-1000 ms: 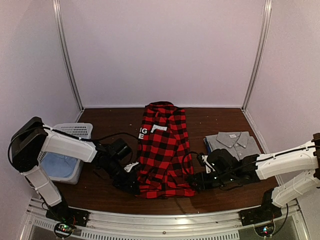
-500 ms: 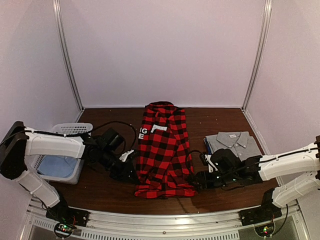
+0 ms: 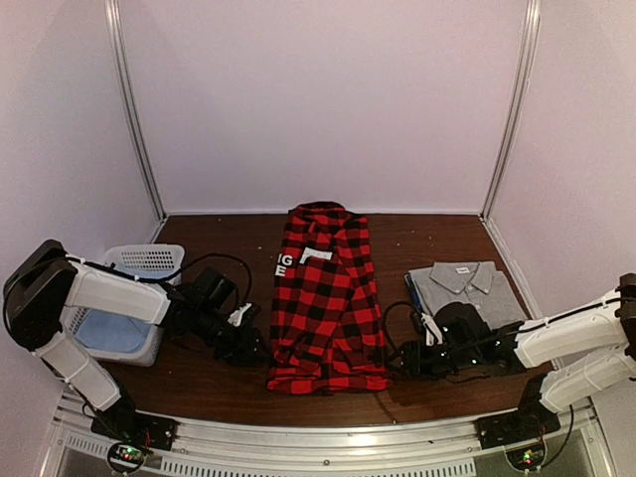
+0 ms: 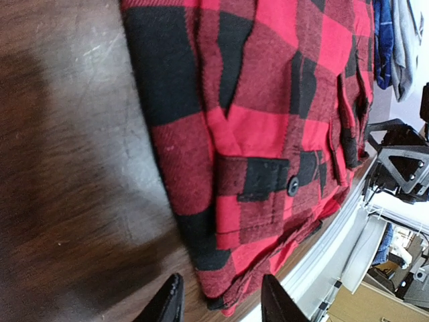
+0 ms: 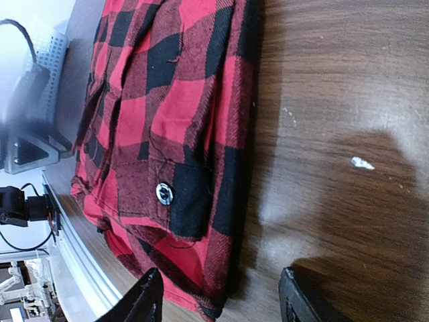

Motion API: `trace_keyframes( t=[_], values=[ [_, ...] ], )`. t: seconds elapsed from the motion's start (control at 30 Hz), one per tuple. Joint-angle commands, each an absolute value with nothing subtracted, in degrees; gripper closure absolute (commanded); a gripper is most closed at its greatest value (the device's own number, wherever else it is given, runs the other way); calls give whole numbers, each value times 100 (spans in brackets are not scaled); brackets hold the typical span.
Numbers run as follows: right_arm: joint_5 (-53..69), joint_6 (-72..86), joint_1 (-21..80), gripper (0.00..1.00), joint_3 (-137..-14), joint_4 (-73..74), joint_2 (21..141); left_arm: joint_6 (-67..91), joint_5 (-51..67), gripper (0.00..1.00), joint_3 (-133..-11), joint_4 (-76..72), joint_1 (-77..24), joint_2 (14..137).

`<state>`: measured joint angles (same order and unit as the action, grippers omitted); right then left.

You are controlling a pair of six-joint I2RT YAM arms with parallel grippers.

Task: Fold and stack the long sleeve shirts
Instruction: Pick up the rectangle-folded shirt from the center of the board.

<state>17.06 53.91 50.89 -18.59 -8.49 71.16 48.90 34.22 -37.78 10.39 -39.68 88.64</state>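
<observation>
The flannel shirt's near end needs to be folded over, so my left gripper will next grab the shirt's side edge at the shirt's near corner [image 3: 272, 378] [image 4: 204, 265], beside the shirt's cuff.
The red-and-black check flannel shirt [image 3: 328, 298] lies flat in a long narrow strip at the table's middle, sleeves folded in, white letters on its left side. The grey collared shirt [image 3: 465, 288] lies folded at the right. My left gripper [image 3: 254, 350] is open and empty just left of the flannel's near-left corner [image 4: 228, 282]. My right gripper [image 3: 397, 360] is open and empty just right of the flannel's near-right corner [image 5: 201, 268]. Both sit low over the table. A buttoned cuff shows in each wrist view.
A white plastic basket [image 3: 127, 308] holding light blue cloth stands at the left. The dark wooden table [image 3: 199, 383] ends at a metal rail [image 3: 318, 437] at the near edge. Pale walls enclose the back and sides.
Both grippers have drawn outward from the flannel's near corners, left arm to the left, right arm to the right. The flannel's near hem now lies flat on the table.
</observation>
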Motion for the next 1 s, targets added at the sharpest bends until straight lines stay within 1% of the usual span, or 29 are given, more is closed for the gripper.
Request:
trace_keyframes(
  t=[0.0,0.2,0.43,0.67,0.83,0.97],
  values=[
    [1939,5686,4984,40,-1650,-1752,7384,5240,3393,59,-3529,216,-3946,8963],
    [1982,5743,4975,42,-1705,-2128,7778,5377,3221,59,-3445,49,-3946,9036],
    [2000,5824,4974,43,-1731,-2406,8032,5650,3254,59,-3314,-538,-3946,9284],
    [2001,5818,4975,46,-1749,-2458,8112,5695,3292,64,-3370,-460,-3955,9494],
    [2050,5779,4975,52,-1822,-2494,8213,5746,3404,67,-3382,-397,-3988,9566],
    [2192,5771,4975,61,-1902,-2612,8362,5792,3481,70,-3448,-395,-4054,9631]
  ],
)
